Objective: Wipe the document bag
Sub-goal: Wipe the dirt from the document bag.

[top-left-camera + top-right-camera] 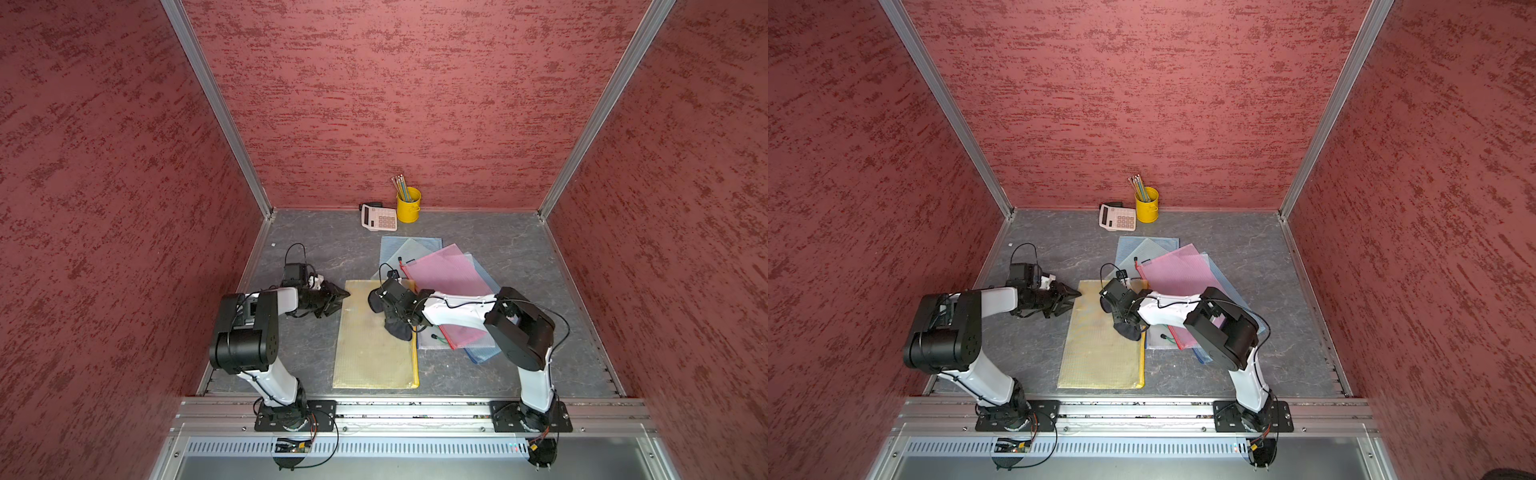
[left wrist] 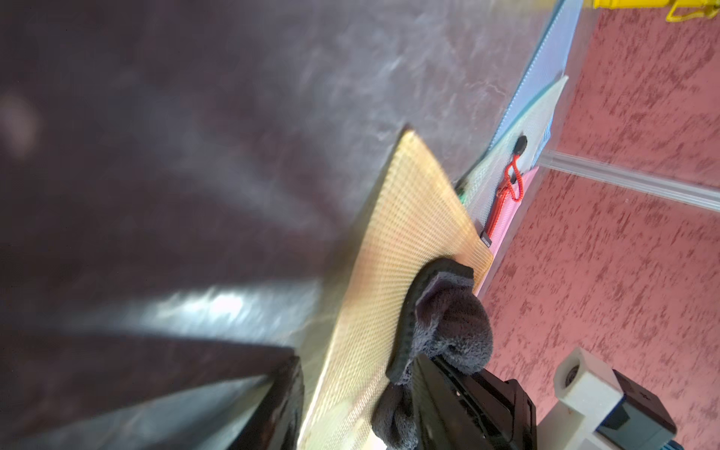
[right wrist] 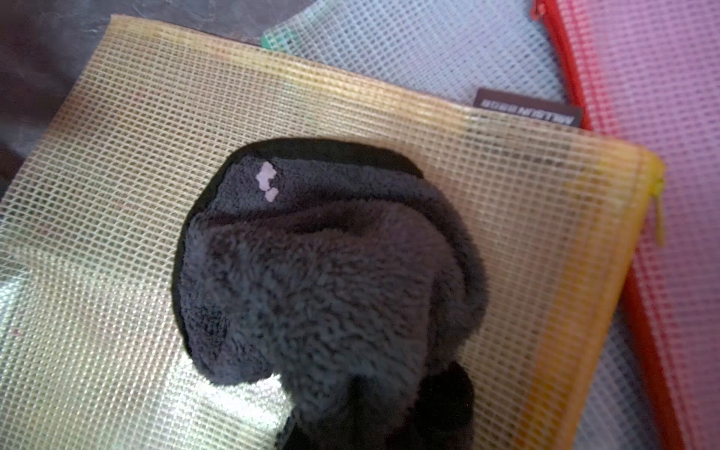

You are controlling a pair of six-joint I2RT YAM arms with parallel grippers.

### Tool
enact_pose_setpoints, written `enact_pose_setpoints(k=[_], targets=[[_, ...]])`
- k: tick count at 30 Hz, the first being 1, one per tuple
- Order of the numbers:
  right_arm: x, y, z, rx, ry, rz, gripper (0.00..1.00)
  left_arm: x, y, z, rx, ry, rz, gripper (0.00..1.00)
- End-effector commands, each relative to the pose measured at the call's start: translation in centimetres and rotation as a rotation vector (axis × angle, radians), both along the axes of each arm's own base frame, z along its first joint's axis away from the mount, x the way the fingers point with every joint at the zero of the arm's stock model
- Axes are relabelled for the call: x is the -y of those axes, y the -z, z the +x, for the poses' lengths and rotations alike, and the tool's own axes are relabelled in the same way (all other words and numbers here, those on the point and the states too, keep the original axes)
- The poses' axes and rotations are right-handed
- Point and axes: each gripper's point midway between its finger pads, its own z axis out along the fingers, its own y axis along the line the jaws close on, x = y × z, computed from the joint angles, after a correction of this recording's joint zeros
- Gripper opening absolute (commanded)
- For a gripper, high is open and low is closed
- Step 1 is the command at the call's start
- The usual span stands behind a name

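The yellow document bag should move left, away from the other bags, so the left gripper needs to pinch the bag's side edge near the far corner next.
The document bag (image 1: 374, 353) is a yellow mesh pouch lying flat on the grey tabletop, in both top views (image 1: 1100, 357). A dark grey fluffy cloth (image 3: 311, 272) rests on its far end. My right gripper (image 1: 395, 311) is shut on that cloth, which covers its fingertips in the right wrist view. My left gripper (image 1: 340, 301) sits at the bag's left edge near the far corner. Its jaws stand apart, open. In the left wrist view the bag (image 2: 409, 233) runs between the two fingers, and the cloth (image 2: 448, 311) lies just beyond them.
A loose stack of pink (image 1: 449, 282), blue and whitish mesh bags lies to the right of the yellow one, partly under my right arm. A calculator (image 1: 379, 217) and a yellow pencil cup (image 1: 408, 205) stand at the back wall. Red walls close three sides.
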Motion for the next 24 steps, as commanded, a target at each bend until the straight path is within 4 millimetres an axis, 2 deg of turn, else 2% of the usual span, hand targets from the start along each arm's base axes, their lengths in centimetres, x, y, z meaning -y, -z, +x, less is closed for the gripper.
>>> enact_pose_setpoints(k=[1,6,10,11,15,17,20,22,24], targets=[[2.3,5.4,-3.0,-0.136,-0.054,-0.113,0.00,-0.6,2.8,-1.0,-0.086,0.026,0.079,0.49],[1.9,5.9,-3.2,-0.148,-0.064,-0.095,0.00,0.1,3.2,0.0,-0.083,0.082,0.092,0.50],[1.7,6.2,-3.2,-0.156,-0.067,-0.091,0.00,1.2,2.9,0.8,-0.070,0.123,0.070,0.44],[1.7,6.2,-3.2,-0.156,-0.067,-0.092,0.00,1.3,2.9,0.8,-0.071,0.128,0.071,0.41],[1.8,5.9,-2.9,-0.145,-0.059,-0.097,0.00,1.6,2.5,1.0,-0.058,0.132,0.060,0.14],[1.9,5.3,-2.4,-0.131,-0.055,-0.102,0.00,1.6,2.1,1.3,-0.044,0.128,0.047,0.05],[1.9,2.9,-1.2,-0.074,-0.056,-0.115,0.00,1.7,1.2,1.8,-0.018,0.115,0.033,0.00],[1.2,0.0,-0.2,-0.001,-0.075,-0.122,0.00,1.6,0.6,2.3,0.007,0.099,0.025,0.00],[-0.5,-3.9,0.2,0.096,-0.128,-0.131,0.00,1.6,0.1,2.6,0.031,0.072,0.011,0.00]])
